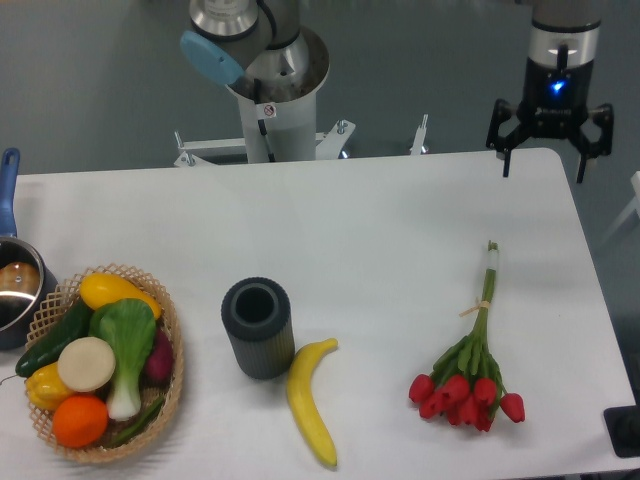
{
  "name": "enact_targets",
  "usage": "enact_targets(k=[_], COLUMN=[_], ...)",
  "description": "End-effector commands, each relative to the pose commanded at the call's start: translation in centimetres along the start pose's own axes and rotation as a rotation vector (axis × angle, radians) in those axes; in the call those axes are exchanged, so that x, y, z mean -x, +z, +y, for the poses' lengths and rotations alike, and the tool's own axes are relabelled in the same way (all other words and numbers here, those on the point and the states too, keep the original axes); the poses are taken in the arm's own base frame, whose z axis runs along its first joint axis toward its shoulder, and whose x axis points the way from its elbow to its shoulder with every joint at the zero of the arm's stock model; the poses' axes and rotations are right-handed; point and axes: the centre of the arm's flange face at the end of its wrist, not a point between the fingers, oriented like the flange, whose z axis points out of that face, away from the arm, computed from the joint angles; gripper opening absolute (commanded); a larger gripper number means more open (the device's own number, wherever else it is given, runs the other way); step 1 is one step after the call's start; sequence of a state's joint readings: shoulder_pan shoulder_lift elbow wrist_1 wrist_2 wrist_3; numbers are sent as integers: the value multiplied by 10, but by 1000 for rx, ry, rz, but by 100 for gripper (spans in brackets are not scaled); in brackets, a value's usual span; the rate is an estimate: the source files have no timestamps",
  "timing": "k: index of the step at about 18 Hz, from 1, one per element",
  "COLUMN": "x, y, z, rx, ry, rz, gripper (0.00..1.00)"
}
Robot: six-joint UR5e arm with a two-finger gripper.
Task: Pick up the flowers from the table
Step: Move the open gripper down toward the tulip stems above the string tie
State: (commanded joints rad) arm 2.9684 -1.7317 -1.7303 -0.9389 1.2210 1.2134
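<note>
The red heads of the flowers should stay free, so my gripper needs to grab the tied stems to pick up the flowers [472,372].
The flowers [472,372], a small bunch of red tulips with long green stems tied together, lie on the white table [380,230] at the right front, heads toward the front edge and pale stem ends pointing to the back. My gripper [545,165] hangs over the table's far right corner, well behind the flowers. Its black fingers are spread wide apart and hold nothing.
A yellow banana [310,400] lies at the front middle beside a dark ribbed cylinder cup [258,327]. A wicker basket [172,375] of vegetables and fruit sits at the front left. A pot [15,290] with a blue handle is at the left edge. The robot base [270,90] stands behind the table.
</note>
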Motion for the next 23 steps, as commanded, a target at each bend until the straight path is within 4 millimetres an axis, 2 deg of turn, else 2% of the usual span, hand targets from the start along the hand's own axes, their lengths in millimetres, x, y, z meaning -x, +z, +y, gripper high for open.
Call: enact_targets(k=[3,5,7,14,17,19,21,23], x=[-11,-11,-4,17,17,16,13,14], y=[28,44,68,113,135,147,163,178], z=[-6,-10,-12,-16,-25,-22,-33,-36], rx=[7,11,24,37,44,89,141,157], ry=[14,23,26,26,41,50,80,54], rz=[38,56,82,124,147,146,135,132], gripper=[100,100,100,100,100,100,100,100])
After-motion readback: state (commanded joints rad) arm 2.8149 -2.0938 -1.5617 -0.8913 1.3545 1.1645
